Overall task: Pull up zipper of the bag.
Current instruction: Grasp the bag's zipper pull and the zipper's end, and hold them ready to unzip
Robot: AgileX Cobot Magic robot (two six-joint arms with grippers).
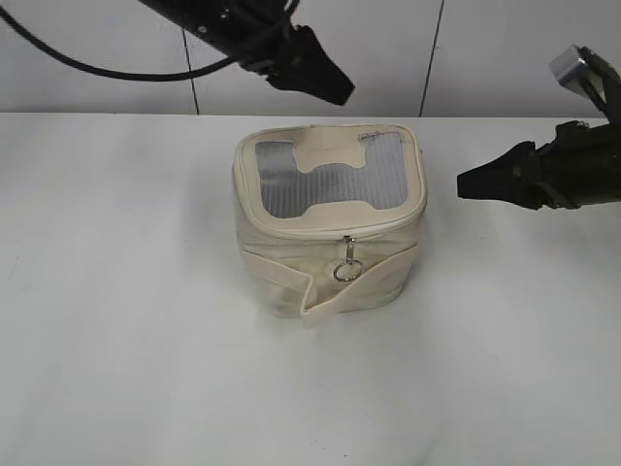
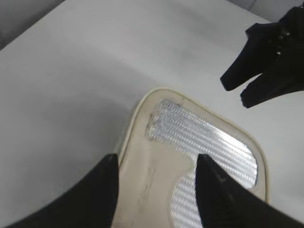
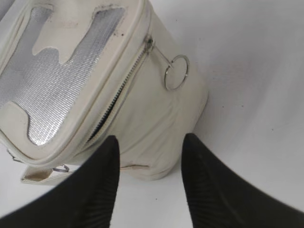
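Observation:
My left gripper grips the lid by its raised back rim (image 1: 338,127) next, since the lid's grey ribbed panel (image 1: 335,184) lies wide and flat.
The cream bag (image 1: 330,243) stands mid-table, with a grey ribbed panel (image 1: 330,180) on its lid and a wide strap (image 1: 354,291) across its front. The zipper track (image 3: 121,90) runs round the lid rim, with a dark gap along part of it. A silver ring pull tab (image 1: 347,269) hangs at the front; another (image 3: 176,72) hangs on the bag's side. My left gripper (image 1: 330,87) is open and empty above the lid's back edge (image 2: 157,156). My right gripper (image 1: 466,184) is open and empty just right of the bag (image 3: 152,137), apart from it.
The bag stands on a white table (image 1: 116,340). A pale wall (image 1: 97,87) runs behind it. A black cable (image 1: 116,70) trails from the left arm. The right gripper also shows in the left wrist view (image 2: 247,88).

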